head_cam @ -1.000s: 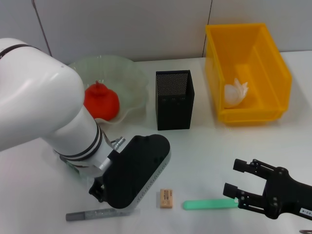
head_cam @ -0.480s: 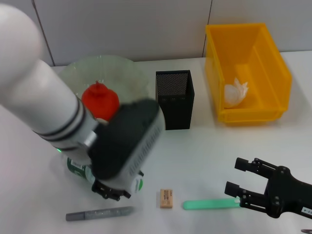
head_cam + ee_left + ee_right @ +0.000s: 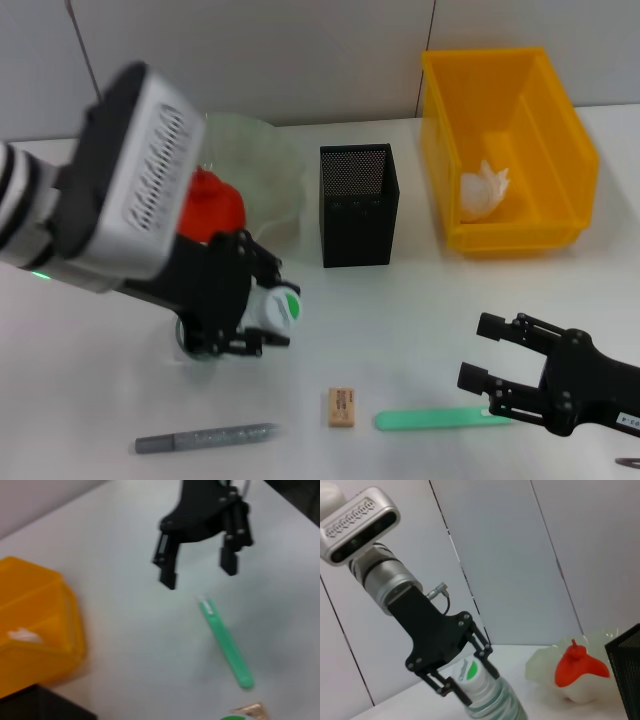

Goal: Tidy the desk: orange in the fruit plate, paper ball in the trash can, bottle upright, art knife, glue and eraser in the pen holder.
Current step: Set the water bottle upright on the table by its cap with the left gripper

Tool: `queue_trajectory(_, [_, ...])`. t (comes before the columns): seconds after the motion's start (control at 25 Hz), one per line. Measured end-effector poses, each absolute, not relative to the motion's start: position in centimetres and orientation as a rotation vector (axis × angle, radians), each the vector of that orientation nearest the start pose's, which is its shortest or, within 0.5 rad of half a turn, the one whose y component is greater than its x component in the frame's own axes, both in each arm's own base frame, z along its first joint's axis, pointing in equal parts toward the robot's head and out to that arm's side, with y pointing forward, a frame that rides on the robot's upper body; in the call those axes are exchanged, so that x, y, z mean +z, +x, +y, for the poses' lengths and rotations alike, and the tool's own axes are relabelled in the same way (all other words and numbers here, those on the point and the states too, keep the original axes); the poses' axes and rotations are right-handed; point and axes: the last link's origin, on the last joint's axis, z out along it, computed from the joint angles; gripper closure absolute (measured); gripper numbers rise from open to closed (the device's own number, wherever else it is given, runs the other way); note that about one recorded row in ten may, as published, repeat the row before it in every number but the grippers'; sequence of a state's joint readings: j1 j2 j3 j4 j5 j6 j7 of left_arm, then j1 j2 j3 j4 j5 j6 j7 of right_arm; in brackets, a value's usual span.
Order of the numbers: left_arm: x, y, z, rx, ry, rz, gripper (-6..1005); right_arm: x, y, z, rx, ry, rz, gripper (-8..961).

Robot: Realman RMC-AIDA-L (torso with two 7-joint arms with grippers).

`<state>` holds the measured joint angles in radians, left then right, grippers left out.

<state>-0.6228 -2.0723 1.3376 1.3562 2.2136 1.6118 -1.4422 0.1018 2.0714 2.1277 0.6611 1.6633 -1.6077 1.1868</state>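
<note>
The clear bottle leans over, its base tilted off the white table, so it's too early to let go. My left gripper should keep hold of the bottle and move its cap about 8 cm up and about 9 cm across, over the bottle's base, until it is upright.
My left gripper (image 3: 262, 312) is shut on the neck of the clear bottle (image 3: 278, 308), just below its white cap with the green mark. It holds the bottle tilted, front left of the pen holder (image 3: 358, 205). The right wrist view shows the same grip (image 3: 470, 677) on the bottle (image 3: 487, 700). The orange (image 3: 218, 205) lies in the fruit plate (image 3: 275, 165). The paper ball (image 3: 483, 190) lies in the trash can (image 3: 560, 120). The eraser (image 3: 341, 407), the green art knife (image 3: 440, 418) and a grey glue stick (image 3: 205, 438) lie at the front. My right gripper (image 3: 492, 360) is open beside the knife's tip.
The left wrist view shows the right gripper (image 3: 199, 572) above the green knife (image 3: 225, 642), with the trash can (image 3: 35, 625) to one side. The left arm covers much of the plate. A wall runs behind the table.
My left arm has swung up and turned, tipping the bottle from lying under the wrist toward standing. The right gripper has barely moved.
</note>
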Motion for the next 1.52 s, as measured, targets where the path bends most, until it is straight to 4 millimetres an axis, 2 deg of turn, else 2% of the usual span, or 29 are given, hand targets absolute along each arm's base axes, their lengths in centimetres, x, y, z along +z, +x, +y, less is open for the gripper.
queue_trajectory(0.28, [1.1,-14.7,34.5,-0.068,-2.919,0.405,561,1.0,30.9,23.4,1.021,-2.482,0.698,166])
queue_trajectory(0.44, [1.1,-15.4,34.7,-0.084,-2.912,0.321,562,1.2,30.5,23.8,1.038,-2.494,0.687,166])
queue_trajectory(0.56, [1.4,-16.1,34.9,-0.108,-2.901,0.148,562,1.2,30.4,23.9,1.041,-2.5,0.685,166])
queue_trajectory(0.72, [1.7,-16.2,35.0,-0.12,-2.891,0.089,563,1.2,30.3,23.9,1.043,-2.502,0.684,166])
queue_trajectory(0.76, [2.3,-16.4,35.4,-0.161,-2.863,-0.012,562,1.2,30.3,23.9,1.044,-2.502,0.684,166])
queue_trajectory(1.12, [3.6,-18.0,35.8,-0.287,-2.796,-0.18,556,1.0,30.2,23.9,1.05,-2.502,0.685,166])
queue_trajectory(1.4, [4.1,-18.5,35.9,-0.313,-2.766,-0.224,548,1.0,30.2,23.8,1.049,-2.5,0.688,166])
queue_trajectory(1.44, [4.6,-19.8,35.8,-0.391,-2.714,-0.288,547,1.0,30.3,23.8,1.049,-2.5,0.689,166])
queue_trajectory(1.52, [4.6,-19.8,35.8,-0.391,-2.714,-0.288,545,1.0,30.3,23.8,1.049,-2.5,0.688,166])
